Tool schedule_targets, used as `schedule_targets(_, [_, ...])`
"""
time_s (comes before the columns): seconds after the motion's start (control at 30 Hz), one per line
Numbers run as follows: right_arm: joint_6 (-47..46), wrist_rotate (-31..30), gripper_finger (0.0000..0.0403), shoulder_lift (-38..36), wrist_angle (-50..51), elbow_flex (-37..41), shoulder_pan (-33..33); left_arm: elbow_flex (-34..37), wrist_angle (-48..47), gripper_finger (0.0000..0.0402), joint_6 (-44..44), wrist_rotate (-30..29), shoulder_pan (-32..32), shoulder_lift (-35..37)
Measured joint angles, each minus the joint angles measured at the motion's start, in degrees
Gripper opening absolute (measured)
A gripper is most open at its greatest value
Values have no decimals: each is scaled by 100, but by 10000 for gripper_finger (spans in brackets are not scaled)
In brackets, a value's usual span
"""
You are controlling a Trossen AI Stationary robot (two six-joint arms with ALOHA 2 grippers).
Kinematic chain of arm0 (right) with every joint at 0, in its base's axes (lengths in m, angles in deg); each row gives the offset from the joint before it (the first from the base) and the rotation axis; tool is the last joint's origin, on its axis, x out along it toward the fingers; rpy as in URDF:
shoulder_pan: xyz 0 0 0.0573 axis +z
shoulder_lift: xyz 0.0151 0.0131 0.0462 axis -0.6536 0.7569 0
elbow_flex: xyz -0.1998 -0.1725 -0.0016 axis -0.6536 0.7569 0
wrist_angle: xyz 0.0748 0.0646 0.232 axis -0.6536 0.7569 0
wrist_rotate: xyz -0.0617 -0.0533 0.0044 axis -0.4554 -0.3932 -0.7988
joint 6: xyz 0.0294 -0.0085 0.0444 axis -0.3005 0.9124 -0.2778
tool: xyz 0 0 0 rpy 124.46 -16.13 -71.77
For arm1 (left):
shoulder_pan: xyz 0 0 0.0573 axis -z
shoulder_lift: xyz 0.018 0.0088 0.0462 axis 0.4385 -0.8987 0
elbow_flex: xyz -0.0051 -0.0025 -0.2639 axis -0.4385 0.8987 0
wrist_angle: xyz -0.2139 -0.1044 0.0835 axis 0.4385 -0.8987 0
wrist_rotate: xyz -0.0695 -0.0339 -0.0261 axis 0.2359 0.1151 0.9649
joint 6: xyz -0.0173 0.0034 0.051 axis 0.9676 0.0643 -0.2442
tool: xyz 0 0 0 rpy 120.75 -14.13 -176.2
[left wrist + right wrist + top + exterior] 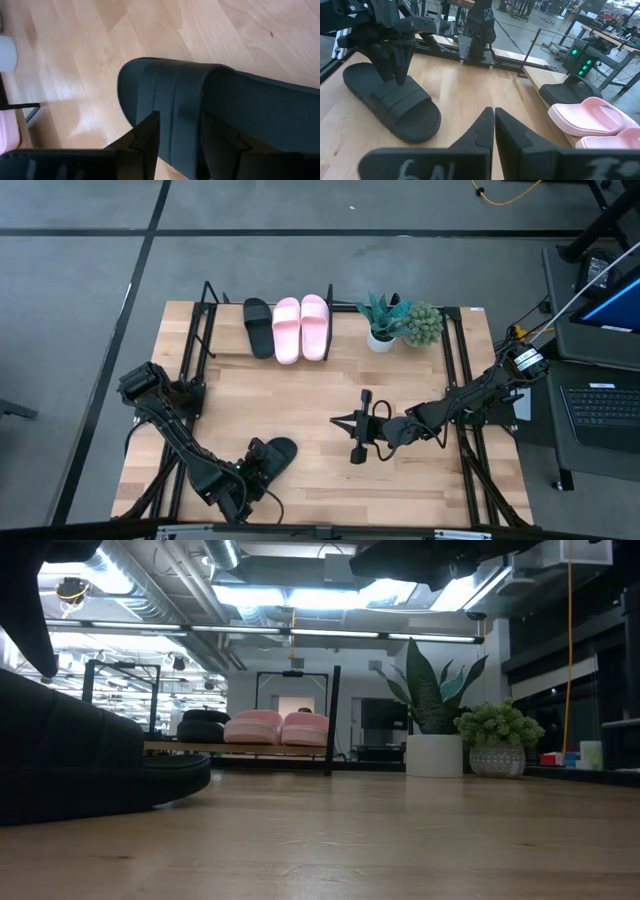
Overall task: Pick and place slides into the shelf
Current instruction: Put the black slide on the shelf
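My left gripper grips this black slide by its strap's open edge [201, 94] next, to set it on the shelf beside the other black slide.
A black slide [283, 448] [395, 105] lies sole-down on the wooden table near its front left. My left gripper [258, 452] [182, 132] stands open over it, pointing steeply down. One finger [150, 135] is over the top of the strap, the other [220, 142] at its heel-side edge. On the shelf [212, 320] at the far edge sit another black slide [258, 326] and two pink slides [287, 330] [314, 326], side by side. My right gripper [335, 420] [493, 115] hangs shut above mid-table, holding nothing. My left gripper has its fingers at the black slide's strap [172, 95], coming from above. I cannot tell whether the fingertips touch the strap or the footbed. The slide lies flat on the table.
Two potted plants [382, 322] [422, 324] stand at the far right, beside the shelf. Black rails [462, 380] run along both table sides. A laptop [600, 405] sits beyond the right edge. Bare wood lies between the arms and the shelf.
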Motion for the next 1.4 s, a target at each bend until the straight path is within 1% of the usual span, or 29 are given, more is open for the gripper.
schedule_targets(0.17, [0, 0, 19, 0, 0, 0, 1, 0, -13, 126, 146, 75, -6, 0])
schedule_targets(0.27, [1, 0, 19, 0, 0, 0, 1, 0, -14, 118, 152, 75, -7, 0])
schedule_targets(0.43, [0, 1, 19, 0, 0, 0, 0, 0, -13, 84, 158, 95, -4, 0])
schedule_targets(0.57, [0, 0, 19, 0, 2, 0, 0, 2, -12, 54, 166, 252, -29, 0])
schedule_targets(0.8, [0, 0, 19, 0, 2, 0, -1, 2, -44, 9, 415, 316, -81, 0])
schedule_targets(1.13, [2, 0, 19, 0, 2, 0, -1, 2, -57, 3, 453, 291, -74, 0])
schedule_targets(1.3, [-15, 0, 19, 0, 2, 0, -1, 2, -146, 2, 630, 51, 19, 0])
schedule_targets(1.4, [-17, 1, 19, 0, 2, 0, 1, 1, -443, 2, 923, -144, 91, 52])
